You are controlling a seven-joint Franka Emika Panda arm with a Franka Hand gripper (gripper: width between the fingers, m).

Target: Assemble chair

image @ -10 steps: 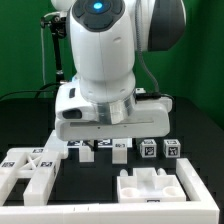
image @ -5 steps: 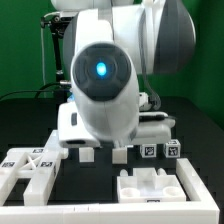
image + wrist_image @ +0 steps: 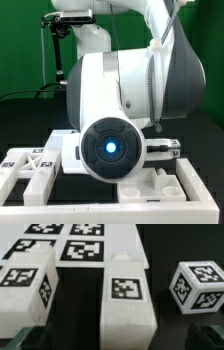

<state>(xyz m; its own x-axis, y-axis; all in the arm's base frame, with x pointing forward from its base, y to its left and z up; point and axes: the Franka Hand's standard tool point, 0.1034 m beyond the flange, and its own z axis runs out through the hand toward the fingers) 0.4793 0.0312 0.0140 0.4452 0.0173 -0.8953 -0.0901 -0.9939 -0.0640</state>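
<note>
My gripper grabs the chair post by its wide end [image 3: 128, 332] next, since the post's round tip stays free for the slotted block.
In the wrist view, a long white chair post [image 3: 128, 294] with a square tag lies straight below the gripper [image 3: 120, 341]. The dark fingertips [image 3: 28, 339] stand wide on either side of the post's near end, with gaps, touching nothing. A wider tagged white block [image 3: 25, 280] lies on one side of the post. A cube-ended piece [image 3: 200, 286] lies on the other side. In the exterior view, the arm's wrist [image 3: 107, 147] hides the gripper and these parts. Only a tagged cube end [image 3: 166, 148] shows at the exterior view's right.
The marker board [image 3: 70, 241] lies just beyond the post and block. In the exterior view, a white tagged frame piece [image 3: 25, 165] sits at the front left. A slotted white block [image 3: 165, 185] sits at the front right. The table is black.
The arm has tilted down and swung toward the exterior camera. Its wrist now fills the view and covers the row of small tagged parts that showed before.
</note>
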